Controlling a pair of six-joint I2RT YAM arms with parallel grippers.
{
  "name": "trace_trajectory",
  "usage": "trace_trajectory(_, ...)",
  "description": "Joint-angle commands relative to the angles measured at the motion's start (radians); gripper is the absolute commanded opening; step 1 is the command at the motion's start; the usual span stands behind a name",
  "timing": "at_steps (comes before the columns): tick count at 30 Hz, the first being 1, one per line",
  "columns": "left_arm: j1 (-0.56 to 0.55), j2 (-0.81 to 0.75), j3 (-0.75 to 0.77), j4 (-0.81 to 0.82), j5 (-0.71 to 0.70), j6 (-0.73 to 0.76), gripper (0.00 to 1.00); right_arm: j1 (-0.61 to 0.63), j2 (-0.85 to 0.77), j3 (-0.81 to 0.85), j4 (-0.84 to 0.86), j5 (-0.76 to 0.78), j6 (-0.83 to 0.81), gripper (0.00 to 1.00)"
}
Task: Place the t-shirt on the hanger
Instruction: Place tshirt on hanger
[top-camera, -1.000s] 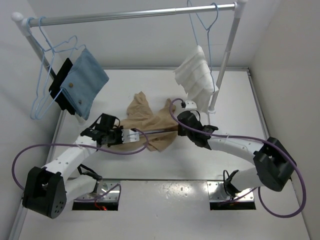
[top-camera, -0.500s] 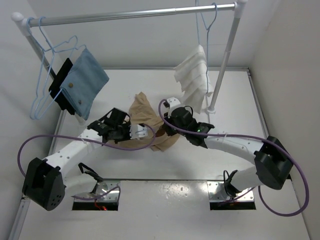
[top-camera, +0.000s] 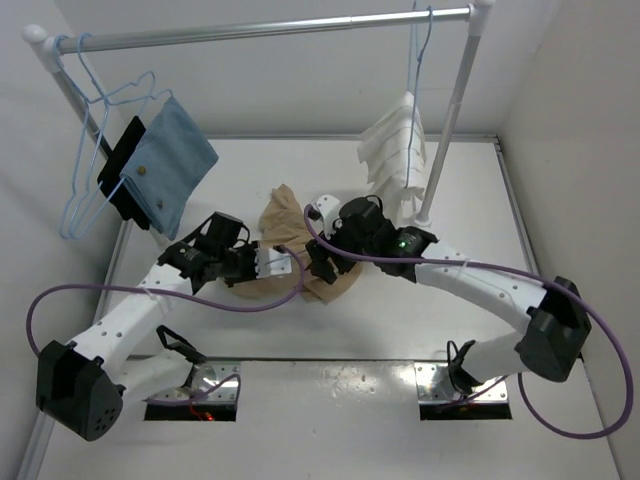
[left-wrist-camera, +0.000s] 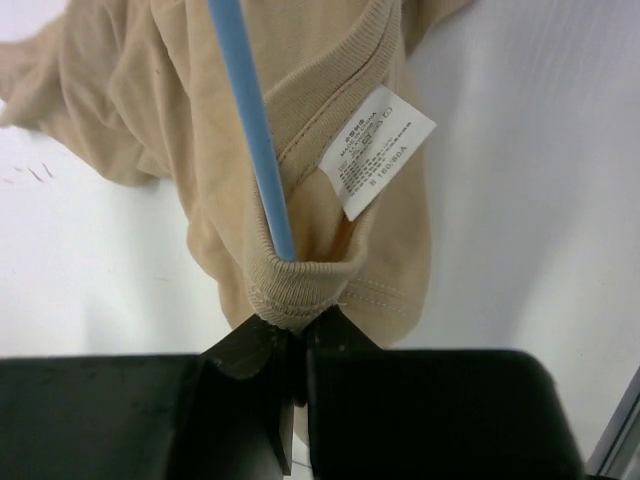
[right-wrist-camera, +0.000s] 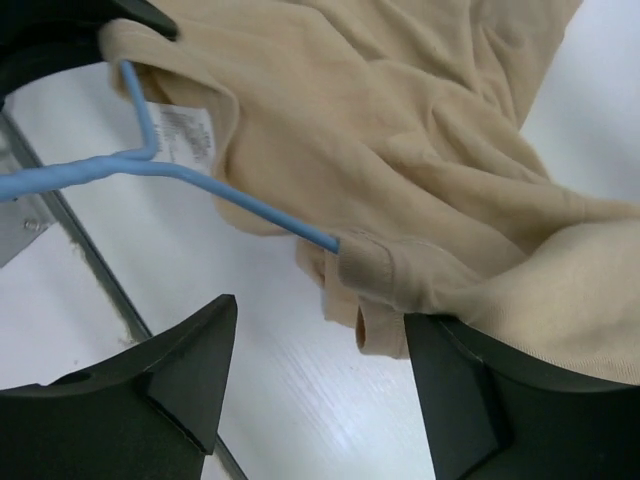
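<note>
I need to grab the hanger wire with my right gripper next, at the place where the wire enters the t-shirt's collar. The wire's top then stays free to hang the t-shirt (top-camera: 288, 225).
The tan t-shirt (top-camera: 288, 225) lies bunched on the white table between both arms. In the left wrist view my left gripper (left-wrist-camera: 297, 328) is shut on the ribbed collar of the t-shirt (left-wrist-camera: 330, 230), beside its white label (left-wrist-camera: 378, 150). The pale-blue hanger (left-wrist-camera: 250, 130) wire runs down into that collar. In the right wrist view the hanger (right-wrist-camera: 200, 185) wire enters a folded hem of the t-shirt (right-wrist-camera: 400, 130). My right gripper (right-wrist-camera: 320, 312) stands open just below that hem, holding nothing. In the top view the left gripper (top-camera: 285, 267) and right gripper (top-camera: 318, 262) are close together.
A clothes rail (top-camera: 270, 28) spans the back on two posts; its right post (top-camera: 447, 130) stands near my right arm. Spare blue hangers (top-camera: 90, 160) and a light-blue cloth (top-camera: 170, 165) hang at the left. A white ribbed cloth (top-camera: 395, 150) hangs at the right.
My right gripper has moved left toward the left gripper and opened, bunching the t-shirt. The white cloth has swung on the rail. The left gripper keeps its grip.
</note>
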Motion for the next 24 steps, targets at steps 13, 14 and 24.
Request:
trace_trajectory(13, -0.001, 0.012, 0.085, -0.060, 0.120, 0.145, 0.00, -0.003, -0.089, 0.314, -0.333, -0.184, -0.235, 0.71)
trace_trajectory(14, -0.001, 0.012, 0.095, -0.060, 0.120, 0.145, 0.00, -0.003, -0.099, 0.282, -0.319, -0.184, -0.244, 0.71)
trace_trajectory(24, 0.008, 0.000, 0.126, -0.114, 0.229, 0.200, 0.00, 0.006, -0.018, 0.161, -0.132, -0.201, -0.211, 0.68)
